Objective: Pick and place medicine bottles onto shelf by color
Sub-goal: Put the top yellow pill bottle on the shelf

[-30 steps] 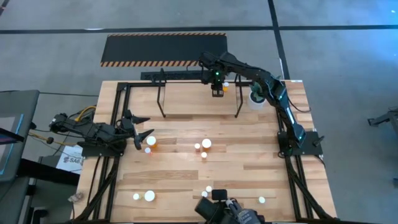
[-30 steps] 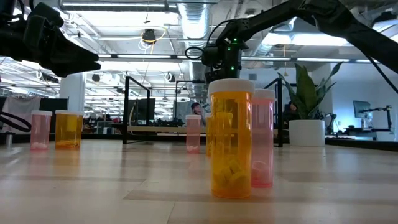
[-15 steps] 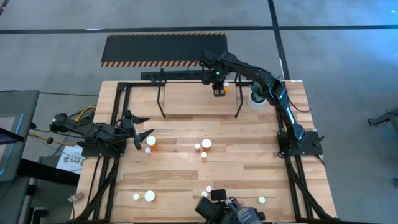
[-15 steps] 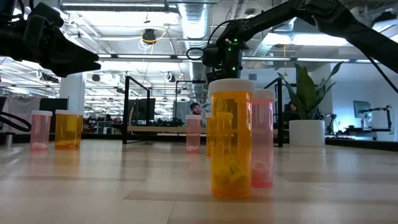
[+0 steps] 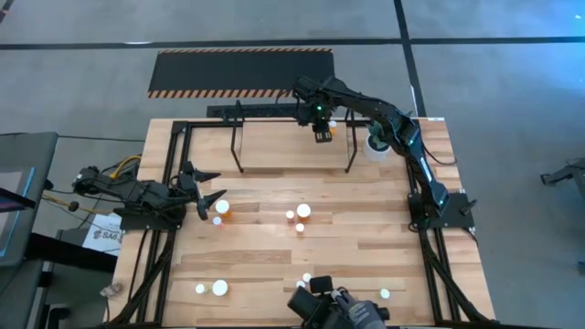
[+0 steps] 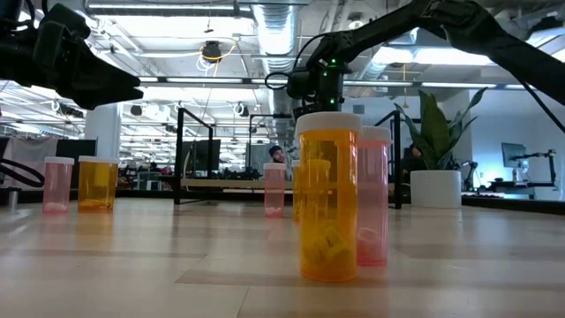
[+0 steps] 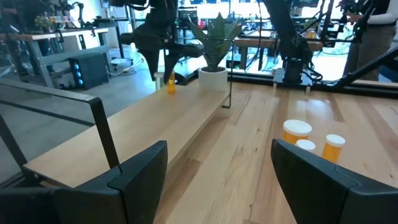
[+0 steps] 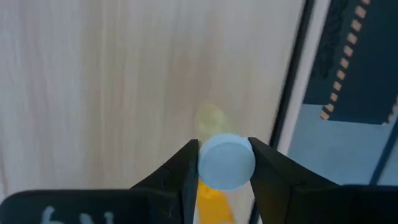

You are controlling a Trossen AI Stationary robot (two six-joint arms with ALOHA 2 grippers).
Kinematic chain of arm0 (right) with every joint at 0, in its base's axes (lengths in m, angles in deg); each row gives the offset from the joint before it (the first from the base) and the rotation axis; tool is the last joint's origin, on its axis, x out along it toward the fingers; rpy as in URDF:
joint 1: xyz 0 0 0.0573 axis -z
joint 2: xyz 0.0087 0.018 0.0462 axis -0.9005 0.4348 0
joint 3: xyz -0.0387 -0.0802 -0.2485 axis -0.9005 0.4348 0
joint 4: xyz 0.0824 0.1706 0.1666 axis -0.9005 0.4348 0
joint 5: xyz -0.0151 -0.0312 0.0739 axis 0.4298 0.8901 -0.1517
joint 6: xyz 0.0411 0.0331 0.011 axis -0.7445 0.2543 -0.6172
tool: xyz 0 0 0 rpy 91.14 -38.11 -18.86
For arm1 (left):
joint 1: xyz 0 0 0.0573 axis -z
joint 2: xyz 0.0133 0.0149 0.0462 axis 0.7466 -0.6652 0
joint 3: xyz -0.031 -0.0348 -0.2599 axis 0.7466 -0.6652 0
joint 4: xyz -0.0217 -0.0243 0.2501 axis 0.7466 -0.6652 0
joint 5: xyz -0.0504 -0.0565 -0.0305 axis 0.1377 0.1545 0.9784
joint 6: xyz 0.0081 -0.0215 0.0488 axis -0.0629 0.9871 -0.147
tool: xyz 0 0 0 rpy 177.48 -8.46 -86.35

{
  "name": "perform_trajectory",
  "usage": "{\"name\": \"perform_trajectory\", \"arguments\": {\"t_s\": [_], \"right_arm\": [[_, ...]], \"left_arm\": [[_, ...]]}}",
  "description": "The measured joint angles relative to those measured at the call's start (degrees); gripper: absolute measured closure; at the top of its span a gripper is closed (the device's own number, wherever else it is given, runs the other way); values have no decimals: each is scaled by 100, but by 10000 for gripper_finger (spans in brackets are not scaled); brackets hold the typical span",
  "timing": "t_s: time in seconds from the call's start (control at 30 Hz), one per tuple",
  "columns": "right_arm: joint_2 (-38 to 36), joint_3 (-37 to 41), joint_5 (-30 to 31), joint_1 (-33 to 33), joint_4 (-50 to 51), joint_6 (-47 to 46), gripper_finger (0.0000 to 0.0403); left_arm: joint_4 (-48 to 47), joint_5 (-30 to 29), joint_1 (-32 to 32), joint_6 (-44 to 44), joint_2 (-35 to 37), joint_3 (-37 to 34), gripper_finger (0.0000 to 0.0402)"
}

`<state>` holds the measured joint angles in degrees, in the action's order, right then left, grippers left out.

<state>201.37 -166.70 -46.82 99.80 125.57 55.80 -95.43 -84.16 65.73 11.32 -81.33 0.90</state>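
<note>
In the right wrist view the bottle's base is over the shelf board, inside its edge, and would stand, so it is time to open my right gripper.
My right gripper hangs over the far right part of the shelf and is shut on a small yellow bottle with a white cap. It also shows in the low view, above the board. An orange bottle stands on the shelf beside it. My left gripper is open and empty at the table's left, just short of an orange bottle and a small one. More bottles stand mid-table and near the front edge. My right gripper pinches the yellow bottle at the sides of its white cap between its two fingers. The fingers come from above, pointing down. The bottle stands upright below them, on the shelf board.
A white pot with a green plant stands right of the shelf. The black hazard-striped mat lies beyond the table's far edge. The shelf's black upright posts stand around the board. A black device sits at the near edge.
My right gripper has come down slightly to the shelf with the yellow bottle still held.
</note>
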Motion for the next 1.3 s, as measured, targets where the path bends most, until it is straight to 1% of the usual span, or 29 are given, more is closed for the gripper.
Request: {"name": "perform_trajectory", "arguments": {"t_s": [0.6, 1.3], "right_arm": [[33, 4, -4, 138, -33, 2, 261], [35, 4, -33, 119, -98, 153, 255]], "left_arm": [[0, 0, 2, 0, 2, 0, 129], [0, 0, 2, 0, 0, 0, 129]]}}
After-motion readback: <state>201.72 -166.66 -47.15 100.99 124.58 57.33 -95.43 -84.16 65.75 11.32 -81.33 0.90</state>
